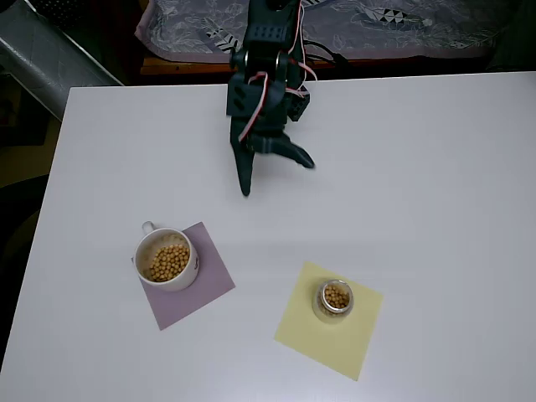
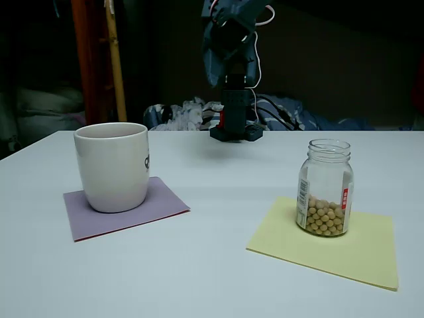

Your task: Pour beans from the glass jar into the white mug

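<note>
The gripper grabs the glass jar by its labeled body (image 1: 333,306) next, to pour the beans into the white mug (image 1: 188,270).
The white mug (image 1: 188,270) (image 2: 112,165) stands on a purple paper square at the left and holds tan beans (image 1: 169,262). The glass jar (image 1: 333,300) (image 2: 324,189) stands upright on a yellow paper square at the right, its mouth open. A layer of beans (image 2: 322,218) fills about its lower third. My gripper (image 1: 276,176) hangs above the far middle of the table, open, with nothing between its fingers. It is well apart from both the jar and the mug. In the fixed view the gripper (image 2: 222,56) is high up at the back.
The purple square (image 1: 209,289) and the yellow square (image 1: 331,343) lie flat on the white table (image 1: 419,184). The arm's base (image 2: 236,132) sits at the table's far edge. Patterned cloth (image 1: 377,25) lies behind the table.
</note>
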